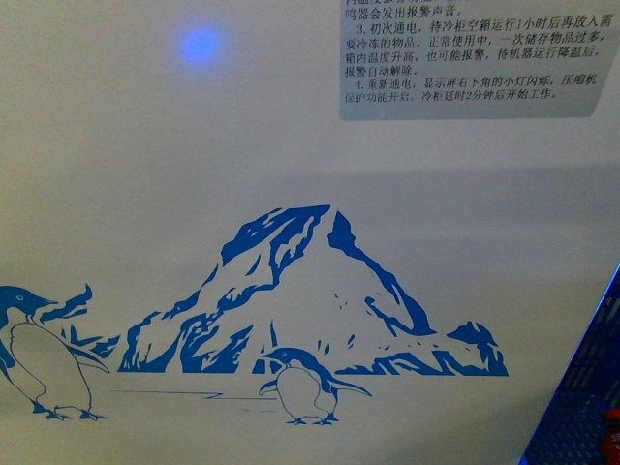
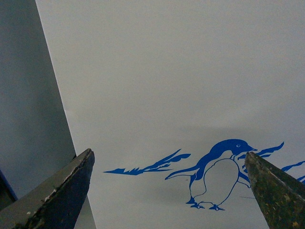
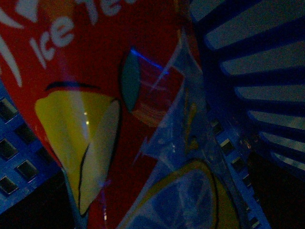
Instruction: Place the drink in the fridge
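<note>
My right gripper should next grab the bottle by its red-labelled body to put the drink in the fridge.
The fridge's white front fills the front view, with its blue mountain and penguin picture. My left gripper is open and empty, its dark fingers spread wide, facing the fridge front near a blue penguin. The drink's red label, with white "Ice Tea" print and yellow lemon pictures, fills the dim right wrist view at very close range. It lies in the blue basket. My right gripper is open; its dark fingers show at the lower corners, either side of the drink. Neither arm shows in the front view.
The blue basket's lattice wall shows at the front view's lower right, with a bit of red inside. A printed sticker is on the fridge's upper right. A plain grey cabinet side stands beside the fridge.
</note>
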Available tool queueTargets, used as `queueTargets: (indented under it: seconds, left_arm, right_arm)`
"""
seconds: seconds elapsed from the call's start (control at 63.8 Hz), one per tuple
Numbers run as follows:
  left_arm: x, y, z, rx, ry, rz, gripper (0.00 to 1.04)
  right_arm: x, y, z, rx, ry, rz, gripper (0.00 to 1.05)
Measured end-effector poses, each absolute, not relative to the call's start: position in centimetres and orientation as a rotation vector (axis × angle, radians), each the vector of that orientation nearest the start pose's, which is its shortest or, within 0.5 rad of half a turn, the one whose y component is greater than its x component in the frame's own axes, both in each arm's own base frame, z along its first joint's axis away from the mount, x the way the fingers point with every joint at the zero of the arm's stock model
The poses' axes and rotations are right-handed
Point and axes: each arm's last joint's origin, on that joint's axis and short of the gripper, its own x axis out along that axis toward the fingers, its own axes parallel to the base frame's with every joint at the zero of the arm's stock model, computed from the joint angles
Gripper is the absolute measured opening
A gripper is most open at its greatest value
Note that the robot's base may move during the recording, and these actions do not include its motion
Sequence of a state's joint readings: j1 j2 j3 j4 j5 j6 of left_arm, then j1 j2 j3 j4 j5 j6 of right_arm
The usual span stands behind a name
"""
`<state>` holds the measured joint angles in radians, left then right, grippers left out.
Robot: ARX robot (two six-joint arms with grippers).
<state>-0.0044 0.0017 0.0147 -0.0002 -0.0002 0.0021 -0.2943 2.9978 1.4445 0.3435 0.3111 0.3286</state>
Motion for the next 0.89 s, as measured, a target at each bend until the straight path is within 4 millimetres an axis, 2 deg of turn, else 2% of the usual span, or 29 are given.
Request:
queueTargets:
  seconds: [0.11,0.235,0.313,0.454,0.533,0.658,0.674,0.752,0.815,0.893]
  left_arm:
    - [9.7,0.0,16.8,0.002,-0.012,-0.004,0.97]
    - [9.7,0.0,16.8,0.002,-0.012,-0.004,0.97]
    - [9.7,0.0,16.8,0.002,-0.013,-0.004,0.97]
    - [9.7,0.0,16.8,0.002,-0.013,-0.004,0.97]
    - [9.7,0.0,16.8,0.002,-0.012,-0.004,0.97]
    - [9.7,0.0,16.8,0.002,-0.012,-0.004,0.97]
    - [9.7,0.0,16.8,0.002,-0.012,-0.004,0.97]
    - [9.7,0.0,16.8,0.002,-0.012,-0.004,0.97]
    - [9.7,0.0,16.8,0.002,-0.012,-0.004,0.97]
    - [9.7,0.0,16.8,0.002,-0.012,-0.004,0.97]
  right_arm:
    - [36.1,-11.9,-19.2,0.293,1.118,-0.72,0.94]
    - [36.0,-11.8,-19.2,0.311,1.106,-0.698,0.79]
    - [35.9,-11.6,-18.8,0.314,1.093,-0.668,0.65]
    - [35.6,-10.8,-17.4,0.301,1.078,-0.615,0.52]
    - [35.4,-9.9,-15.0,0.27,1.049,-0.564,0.45]
    - [36.0,-9.0,-10.8,0.248,0.968,-0.498,0.44]
    - [36.2,-8.8,-9.6,0.239,0.941,-0.478,0.43]
    - [36.5,-8.3,-6.5,0.234,0.875,-0.443,0.42]
    - [36.5,-7.4,-1.6,0.209,0.775,-0.391,0.42]
    - [35.9,-6.8,1.9,0.199,0.713,-0.353,0.42]
